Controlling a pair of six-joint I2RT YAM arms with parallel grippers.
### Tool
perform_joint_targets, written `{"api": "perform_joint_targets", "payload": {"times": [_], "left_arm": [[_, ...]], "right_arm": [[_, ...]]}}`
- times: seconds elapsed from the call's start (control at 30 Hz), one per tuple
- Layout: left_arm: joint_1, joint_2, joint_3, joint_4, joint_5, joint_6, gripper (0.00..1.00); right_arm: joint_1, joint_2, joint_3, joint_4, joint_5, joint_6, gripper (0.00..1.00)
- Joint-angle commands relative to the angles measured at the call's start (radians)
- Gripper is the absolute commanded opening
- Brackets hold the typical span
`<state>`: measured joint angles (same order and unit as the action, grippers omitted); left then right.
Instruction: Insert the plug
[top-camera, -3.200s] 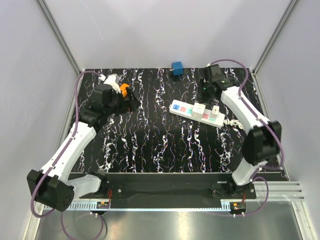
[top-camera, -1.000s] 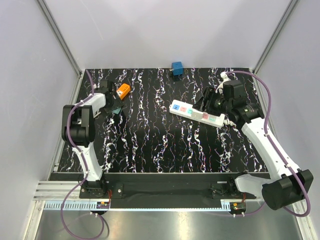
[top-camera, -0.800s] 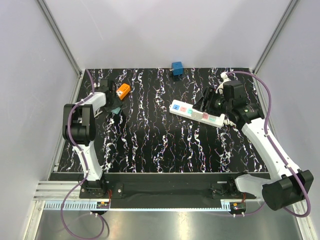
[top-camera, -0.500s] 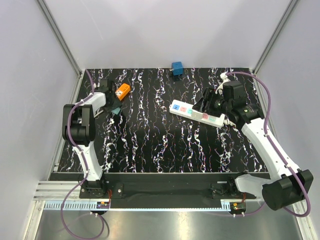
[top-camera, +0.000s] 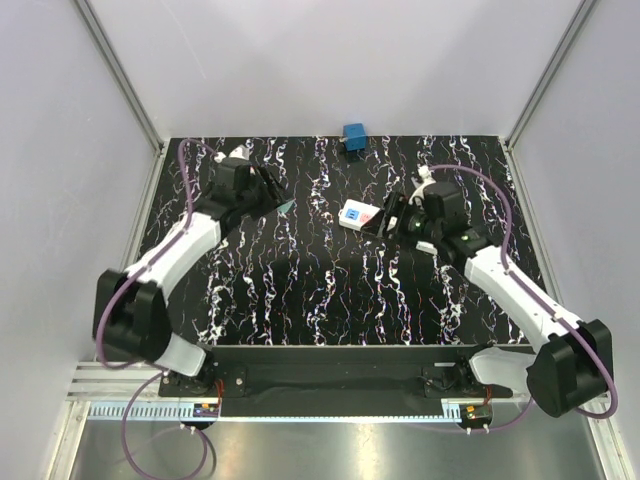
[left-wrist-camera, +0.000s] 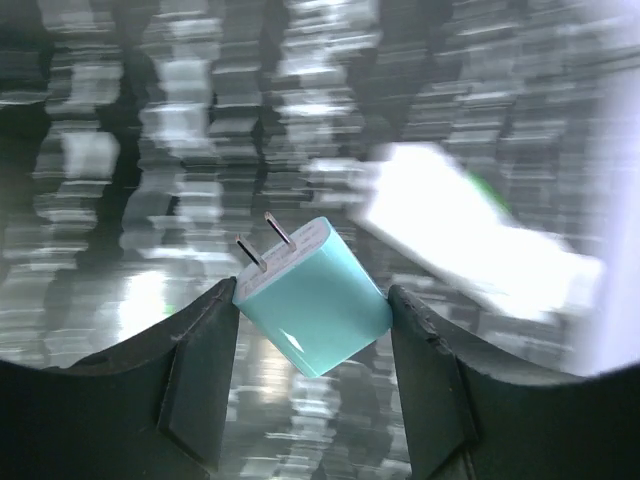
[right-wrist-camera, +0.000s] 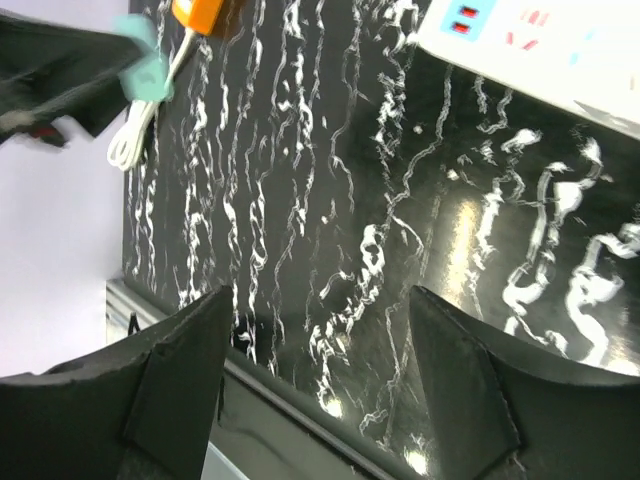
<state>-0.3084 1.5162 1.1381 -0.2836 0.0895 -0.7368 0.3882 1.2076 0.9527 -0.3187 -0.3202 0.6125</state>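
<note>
I should next take the teal plug (top-camera: 287, 207) from my left gripper with my right gripper, by the end of the plug's body opposite the prongs. The prongs then stay free to insert.
A teal plug (left-wrist-camera: 318, 298) with two metal prongs pointing up-left sits between the fingers of my left gripper (left-wrist-camera: 312, 300), which is shut on it and holds it above the table. In the top view the teal plug (top-camera: 287, 207) shows as a sliver at the tip of the left gripper (top-camera: 275, 198), left of the white power strip (top-camera: 357, 212). The strip appears blurred (left-wrist-camera: 470, 235) ahead of the plug. My right gripper (top-camera: 388, 214) hovers over the strip's middle and hides most of it. The right gripper (right-wrist-camera: 318, 300) is open and holds nothing.
A blue block (top-camera: 354, 136) sits at the table's far edge. An orange power strip (right-wrist-camera: 198, 12) with a white cable (right-wrist-camera: 138, 125) lies at the far left, behind the left arm. The power strip's end (right-wrist-camera: 560, 50) lies at the upper right of the right wrist view.
The left gripper closed on the teal plug and carried it from the far left toward the strip. The right arm swung left over the strip and its jaws opened wider.
</note>
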Motion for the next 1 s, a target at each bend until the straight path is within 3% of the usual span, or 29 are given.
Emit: {"api": "perform_joint_targets", "payload": {"times": [0.0,0.13,0.3,0.9,0.97], "left_arm": [[-0.038,-0.126,-0.058,0.254,0.167,-0.267,0.0],[-0.084,-0.169,-0.097,0.382,0.219,-0.435,0.0],[-0.145,-0.2,-0.093,0.435,0.195,-0.521,0.0],[-0.212,-0.228,-0.138,0.5,0.145,-0.569,0.0],[-0.213,-0.232,-0.141,0.5,0.138,-0.564,0.0]], "right_arm": [[0.078,-0.016,-0.044,0.317,0.116,0.082,0.78],[0.158,0.001,-0.028,0.486,0.24,0.043,0.77],[0.236,0.075,0.041,0.53,0.291,-0.065,0.72],[0.342,0.19,0.167,0.55,0.421,-0.152,0.71],[0.347,0.21,0.184,0.537,0.452,-0.155,0.65]]}}
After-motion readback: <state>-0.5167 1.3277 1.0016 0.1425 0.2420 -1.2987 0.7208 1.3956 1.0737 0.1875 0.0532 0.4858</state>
